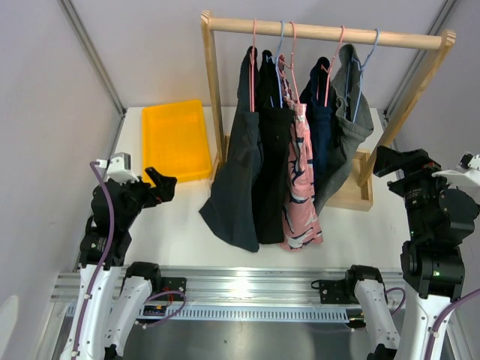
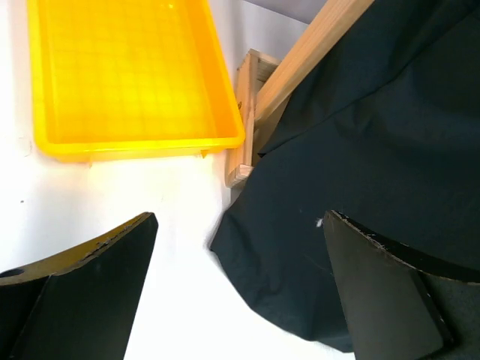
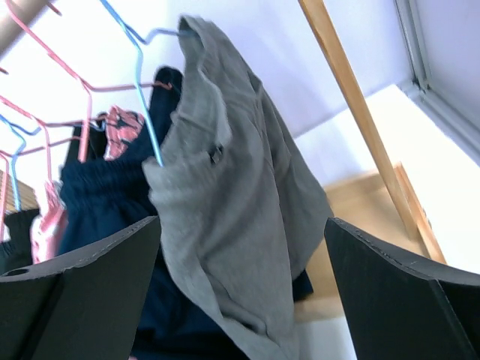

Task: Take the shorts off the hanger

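My right gripper grabs the blue hanger by its bare near-side wire below the hook (image 3: 139, 79) next. That leaves the grey shorts (image 3: 232, 217) free to remove.
Five pairs of shorts hang on wire hangers from a wooden rack (image 1: 322, 31). From the left they are dark charcoal (image 1: 236, 180), black (image 1: 271, 165), pink patterned (image 1: 301, 195), navy (image 1: 321, 127) and grey (image 1: 352, 112). My left gripper (image 1: 161, 186) is open and empty, left of the rack near the table. In its wrist view (image 2: 240, 300) the charcoal shorts' hem (image 2: 360, 150) lies ahead. My right gripper (image 1: 394, 161) is open and empty, right of the grey shorts. Its wrist view (image 3: 240, 300) faces the grey shorts (image 3: 232, 217) on a blue hanger (image 3: 139, 82).
An empty yellow tray (image 1: 176, 139) lies at the back left of the table, also in the left wrist view (image 2: 127, 82). The rack's wooden base (image 1: 352, 191) lies behind the clothes, and its slanted posts stand on either side of them. Walls close in on both sides.
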`<state>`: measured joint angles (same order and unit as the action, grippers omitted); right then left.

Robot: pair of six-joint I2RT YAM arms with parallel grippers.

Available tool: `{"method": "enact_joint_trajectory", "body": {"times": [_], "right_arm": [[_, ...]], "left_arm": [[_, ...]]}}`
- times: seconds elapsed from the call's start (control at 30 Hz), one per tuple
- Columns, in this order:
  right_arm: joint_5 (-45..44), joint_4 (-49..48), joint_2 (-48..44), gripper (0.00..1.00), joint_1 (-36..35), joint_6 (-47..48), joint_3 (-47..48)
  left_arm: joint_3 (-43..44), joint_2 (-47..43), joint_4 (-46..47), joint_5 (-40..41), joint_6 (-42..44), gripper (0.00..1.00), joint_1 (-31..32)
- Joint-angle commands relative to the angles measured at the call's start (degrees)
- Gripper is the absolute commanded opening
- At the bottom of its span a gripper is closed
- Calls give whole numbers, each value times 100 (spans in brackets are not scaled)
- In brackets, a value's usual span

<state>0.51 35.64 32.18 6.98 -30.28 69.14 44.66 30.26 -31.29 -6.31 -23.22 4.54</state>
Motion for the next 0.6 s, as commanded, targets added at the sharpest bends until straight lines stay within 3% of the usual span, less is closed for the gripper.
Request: {"method": "enact_joint_trajectory", "body": {"times": [0.0,0.13,0.3,0.33,0.37,0.4,0.5,0.57], "right_arm": [[89,-100,95,99,14,260,318],[739,-950,-98,99,14,567,433],[590,-1015,497,98,5,444,1039],[599,-1041,604,96,5,331,1135],[643,-1137,701,84,5,260,1189],[652,-1277,858,82,5,216,1198],[844,-1454,1131,88,5,58,1207],[950,-1472,1509,84,5,14,1259]], "left_arm": [[-28,6,-9,130,178,99,39],[-63,15,35,51,169,99,39],[-81,199,62,-108,169,99,47],[-81,252,53,-99,169,99,47],[-72,261,44,-73,160,99,39],[-63,270,44,-64,160,99,47],[-81,243,53,-90,160,99,47],[-90,217,61,-116,160,99,47]]}}
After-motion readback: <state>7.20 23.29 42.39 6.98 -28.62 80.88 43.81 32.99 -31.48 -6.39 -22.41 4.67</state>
